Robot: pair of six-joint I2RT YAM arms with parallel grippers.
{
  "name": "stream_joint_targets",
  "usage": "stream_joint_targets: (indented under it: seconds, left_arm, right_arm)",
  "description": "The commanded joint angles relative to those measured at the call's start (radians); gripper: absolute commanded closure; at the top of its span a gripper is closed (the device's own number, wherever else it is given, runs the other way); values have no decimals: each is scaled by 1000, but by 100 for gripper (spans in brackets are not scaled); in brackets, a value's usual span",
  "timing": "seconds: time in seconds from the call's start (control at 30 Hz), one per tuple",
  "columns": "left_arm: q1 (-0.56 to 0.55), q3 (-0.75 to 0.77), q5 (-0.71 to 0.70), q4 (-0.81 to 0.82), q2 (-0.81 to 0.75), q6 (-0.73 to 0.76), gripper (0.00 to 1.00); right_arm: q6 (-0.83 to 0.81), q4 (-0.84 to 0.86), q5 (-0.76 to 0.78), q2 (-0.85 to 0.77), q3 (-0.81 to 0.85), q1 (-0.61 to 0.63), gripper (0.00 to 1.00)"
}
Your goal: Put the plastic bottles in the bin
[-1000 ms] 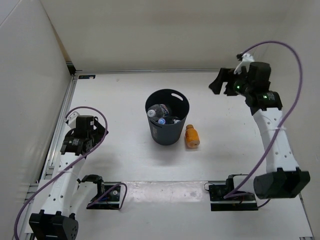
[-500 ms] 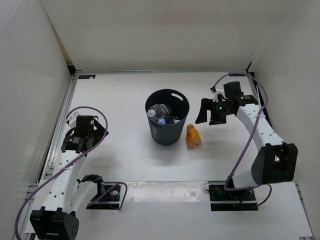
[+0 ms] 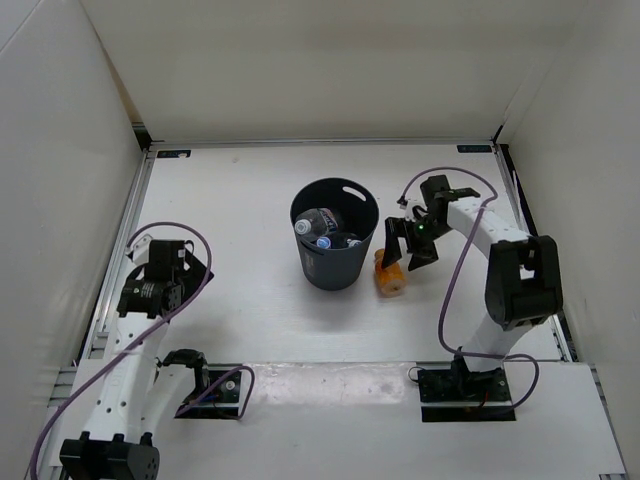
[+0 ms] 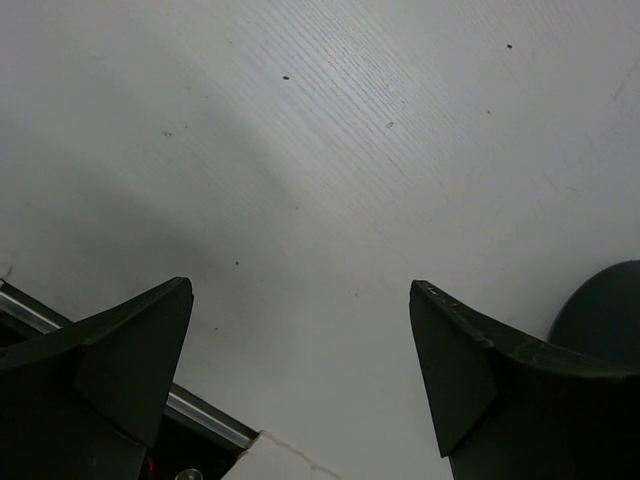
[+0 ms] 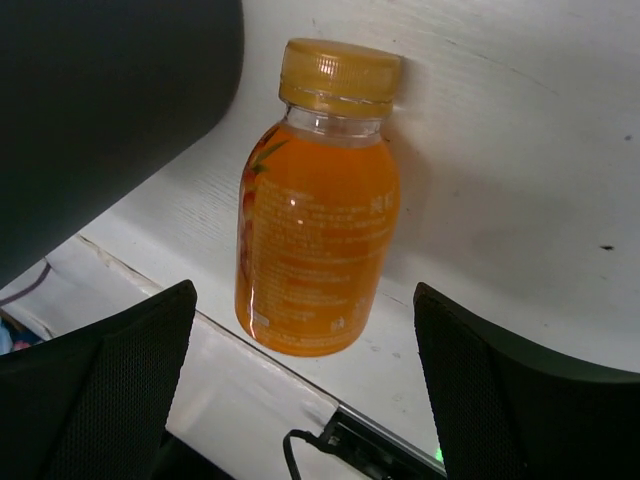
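Observation:
My right gripper needs to go lower before it closes. Its fingers are still above the orange bottle's body (image 3: pixel 391 281) (image 5: pixel 315 240), so they would miss the orange bottle if they closed now.
The dark blue-grey bin (image 3: pixel 335 262) stands mid-table with clear plastic bottles (image 3: pixel 318 224) lying inside it. The short orange bottle (image 3: pixel 388 283) with orange cap lies on the table just right of the bin. My right gripper (image 3: pixel 405 254) is open and hangs low over it. In the right wrist view the orange bottle (image 5: pixel 315 230) lies between and just beyond the open gripper (image 5: pixel 305 292), with the bin's wall (image 5: pixel 110 110) at the upper left. My left gripper (image 3: pixel 180 268) is open and empty at the left, over bare table (image 4: pixel 300 290).
White walls enclose the table on the left, back and right. The arm base plates (image 3: pixel 212 388) (image 3: pixel 466 388) sit at the near edge. A metal rail (image 4: pixel 195 412) runs along the table's left edge. The bin's edge (image 4: pixel 605 310) shows at the right in the left wrist view.
My right arm has swung from the far right corner down and left, and its open gripper is now over the orange bottle. My left arm has drawn back slightly.

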Motion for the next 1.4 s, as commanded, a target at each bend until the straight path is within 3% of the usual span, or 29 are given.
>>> stream_joint_targets:
  seconds: [0.0,0.23,0.5,0.73,0.87,0.97,1.07,1.37]
  left_arm:
    - [6,26,-32,-63,-55,-30,0]
    - [7,21,-58,-143,-119,-56,0]
    - [6,18,-75,-140,-132,-63,0]
    - [9,36,-69,-94,-67,-54,0]
    - [9,47,-60,-57,-38,-40,0]
    - [9,53,-43,-21,-13,-37,0]
    - [13,58,-29,31,37,-24,0]
    - [16,70,41,151,163,-25,0]
  right_arm:
    - [-23,-42,7,48,59,14,10]
    - [-5,-107,129,134,139,66,10]
    - [-36,-177,254,156,150,143,23]
    - [-135,-214,331,165,176,99,48]
    - [-93,-202,336,117,245,11,84]
    - [-19,-181,319,61,324,-28,88]
    - [47,-138,241,-2,416,-67,99]
    - [219,74,149,-239,521,-55,100]
